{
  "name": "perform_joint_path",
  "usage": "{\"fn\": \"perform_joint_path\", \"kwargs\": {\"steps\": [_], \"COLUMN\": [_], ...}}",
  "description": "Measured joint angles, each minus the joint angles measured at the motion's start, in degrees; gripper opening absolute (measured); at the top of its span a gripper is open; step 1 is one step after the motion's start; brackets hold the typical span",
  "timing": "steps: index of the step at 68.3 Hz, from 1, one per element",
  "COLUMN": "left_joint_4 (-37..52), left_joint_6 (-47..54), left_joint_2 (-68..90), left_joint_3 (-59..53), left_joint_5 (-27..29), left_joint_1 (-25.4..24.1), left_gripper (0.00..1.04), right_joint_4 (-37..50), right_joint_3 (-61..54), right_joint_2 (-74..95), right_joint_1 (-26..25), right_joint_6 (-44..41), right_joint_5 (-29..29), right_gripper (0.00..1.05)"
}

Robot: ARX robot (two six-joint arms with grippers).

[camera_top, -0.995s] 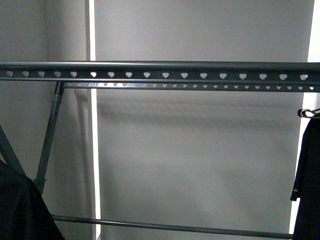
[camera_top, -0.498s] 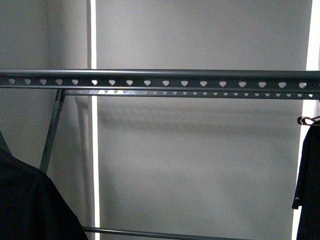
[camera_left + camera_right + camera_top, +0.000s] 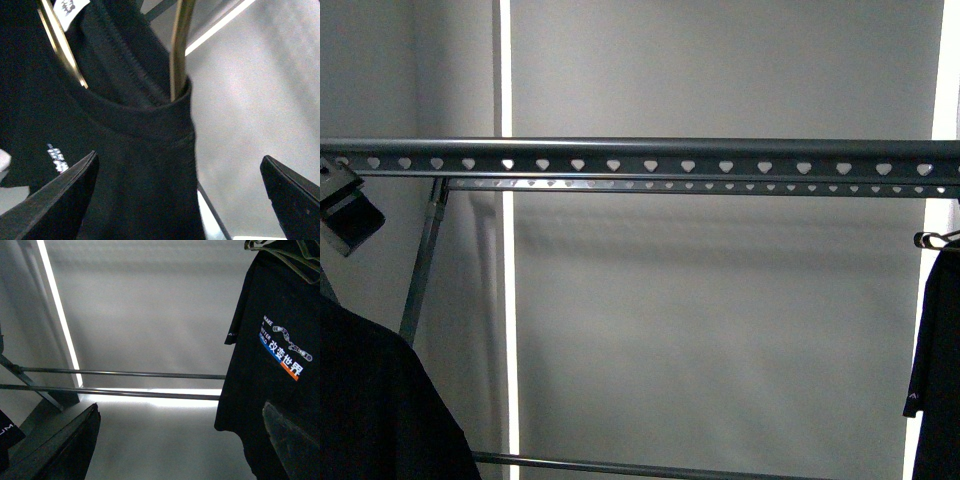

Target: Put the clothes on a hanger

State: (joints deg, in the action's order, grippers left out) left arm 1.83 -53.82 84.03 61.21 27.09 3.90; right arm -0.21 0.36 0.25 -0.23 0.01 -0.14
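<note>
The left gripper grabs the black shirt by its shoulder [image 3: 155,132] beside the collar next, to hang it on the rack with the shirt's gold hanger [image 3: 178,55].
The rack's long grey rail [image 3: 650,160] with heart-shaped holes crosses the front view. The black T-shirt with the white "MAKE A BETTER WORLD" print [image 3: 285,350] hangs at one side of the right wrist view; my open, empty right gripper [image 3: 180,407] is beside it, one finger [image 3: 292,440] in front of its cloth. My left gripper [image 3: 178,156] is open, with the neck of a black garment [image 3: 140,150] on a gold wire hanger [image 3: 179,50] between its fingers, not gripped. A dark part of the left arm [image 3: 348,218] shows under the rail's left end.
A black garment [image 3: 370,400] fills the front view's lower left. Another black garment with a tiny white sleeve logo [image 3: 940,380] hangs from a hook [image 3: 935,238] at the right edge. The rack's leg [image 3: 420,270] and low bars [image 3: 125,373] stand before a grey wall.
The rail sits lower in the front view than a second ago and the left black garment has risen. A dark part of the left arm has come into view at the left edge.
</note>
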Motion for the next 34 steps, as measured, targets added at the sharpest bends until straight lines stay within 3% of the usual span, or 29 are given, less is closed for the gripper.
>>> {"fn": "perform_joint_path", "kwargs": {"steps": [21,34], "left_joint_4": [-3.76,-3.93], "left_joint_6": [-1.01,-0.07], "left_joint_2": [11.54,15.19], "left_joint_3": [10.88,13.60], "left_joint_5": [1.97,4.02], "left_joint_1": [-0.22,-0.70], "left_gripper": [0.97,0.66], "right_joint_4": [0.00,0.00], "right_joint_3": [0.00,0.00], "right_joint_2": [0.00,0.00], "right_joint_1": [0.00,0.00], "right_joint_6": [0.00,0.00], "right_joint_5": [-0.02,-0.02], "right_gripper": [0.97,0.97]}}
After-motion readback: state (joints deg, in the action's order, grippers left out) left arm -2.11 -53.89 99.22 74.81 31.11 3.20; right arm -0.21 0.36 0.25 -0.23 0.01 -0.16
